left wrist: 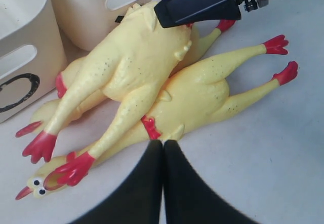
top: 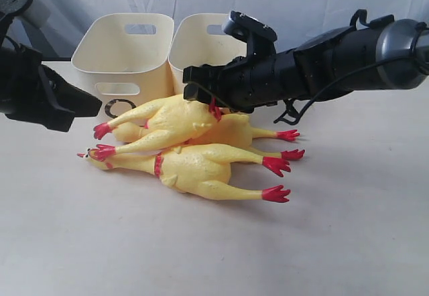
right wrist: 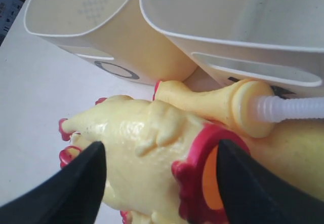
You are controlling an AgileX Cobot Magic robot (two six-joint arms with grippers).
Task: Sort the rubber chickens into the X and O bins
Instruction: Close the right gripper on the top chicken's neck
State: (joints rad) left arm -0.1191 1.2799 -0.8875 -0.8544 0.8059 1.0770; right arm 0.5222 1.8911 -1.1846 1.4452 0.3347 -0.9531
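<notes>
I should next sort the headless chicken into the X bin (top: 194,41), so my right gripper should pick it up by its red neck rim (top: 214,108).
Three yellow rubber chickens lie piled in front of the bins. The headless chicken (top: 171,118) lies on top, its red-rimmed neck hole (right wrist: 195,168) facing my right gripper (right wrist: 161,145). That gripper is open and straddles the headless chicken's (right wrist: 142,153) neck end, with one finger (right wrist: 243,183) at the hole. A chicken with a head (top: 201,169) lies in front and a third (top: 234,132) underneath. My left gripper (left wrist: 163,144) is shut and empty, held up at the left of the pile. The O bin (top: 124,48) stands on the left and the X bin (top: 194,41) beside it.
A white ribbed tube (right wrist: 293,107) sticks out of a loose chicken neck piece, close to the X bin's (right wrist: 228,16) wall. The right arm (top: 322,61) reaches across in front of the X bin. Pale tabletop (top: 335,229) spreads in front and to the right.
</notes>
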